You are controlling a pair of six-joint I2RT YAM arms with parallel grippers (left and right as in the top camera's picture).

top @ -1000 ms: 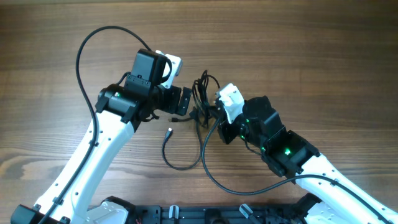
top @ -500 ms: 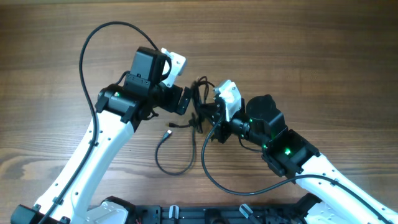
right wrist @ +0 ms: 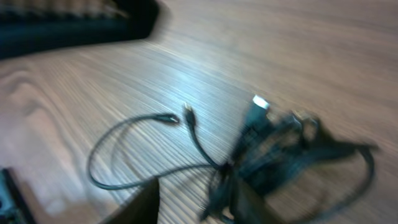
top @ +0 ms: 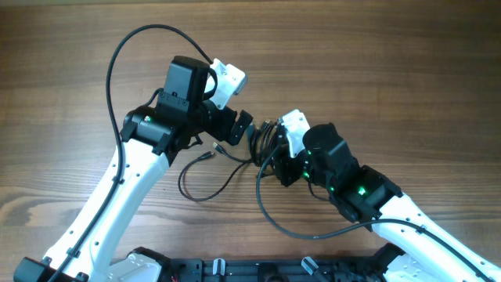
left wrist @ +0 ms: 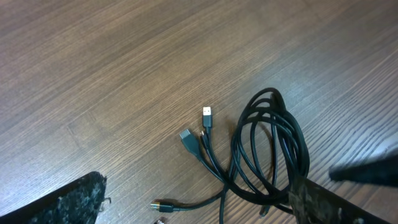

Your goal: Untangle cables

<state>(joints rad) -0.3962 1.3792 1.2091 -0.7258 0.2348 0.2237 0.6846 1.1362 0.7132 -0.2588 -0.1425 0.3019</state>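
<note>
The coil's bunched parts, away from the plug tips, need to be grabbed by my right gripper, so the coil's other side stays free for my left gripper to untangle.
The cables (top: 262,141) are thin black cords bunched in a coil between my two grippers. One loose loop (top: 196,184) trails left and ends in a plug (top: 208,157). In the left wrist view the coil (left wrist: 267,149) lies on the wood with several plug tips (left wrist: 208,116) beside it. My left gripper (left wrist: 193,208) is wide open over the plugs, and its right finger is above the coil. My right gripper (right wrist: 196,208) is seen blurred. It is partly open, with cable strands (right wrist: 221,186) between its fingers, against the right one.
The table is bare brown wood (top: 391,70). Each arm's own thick black wire arcs nearby, the left one (top: 117,63) and the right one (top: 290,227). A black base rail (top: 250,270) runs along the front edge.
The left gripper has moved up and to the right. The cable bunch has shifted right toward the right gripper. The loose loop has swung left and up.
</note>
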